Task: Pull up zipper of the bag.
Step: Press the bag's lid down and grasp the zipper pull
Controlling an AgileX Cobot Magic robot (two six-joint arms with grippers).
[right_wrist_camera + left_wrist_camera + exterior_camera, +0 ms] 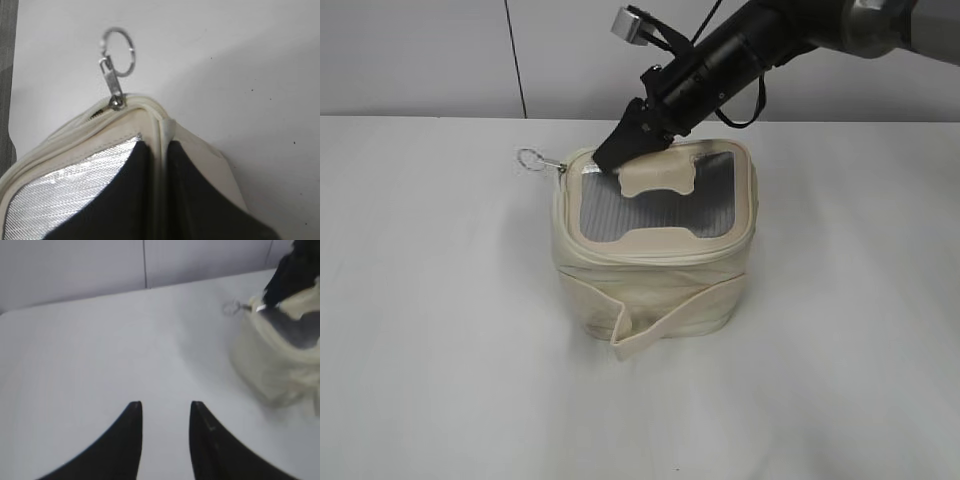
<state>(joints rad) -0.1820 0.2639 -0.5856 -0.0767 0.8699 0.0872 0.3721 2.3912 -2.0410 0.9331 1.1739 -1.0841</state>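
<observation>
The slider end (559, 167) sits tight against the bag's corner, while the ring sticks out free. My left gripper should next grip the silver zipper pull by its round ring (535, 160).
The cream-white bag (660, 270) stands upright mid-table, its grey mesh lid panel (620, 205) facing up. A silver zipper pull with a round ring (535, 160) sticks out from the bag's back left corner. My right gripper (612, 158) reaches down onto that corner. In the right wrist view its fingers (160, 147) are shut on the raised cream lid edge (161, 125), just right of the zipper pull (112, 85). My left gripper (165, 407) hovers open over bare table, well left of the bag (270, 360), with nothing between its fingers.
The white table (440, 350) spreads around the bag on all sides. The bag's wide strap band (660, 325) wraps round its front, with its end sticking out at the bottom. A pale wall (420, 50) rises behind the table's far edge.
</observation>
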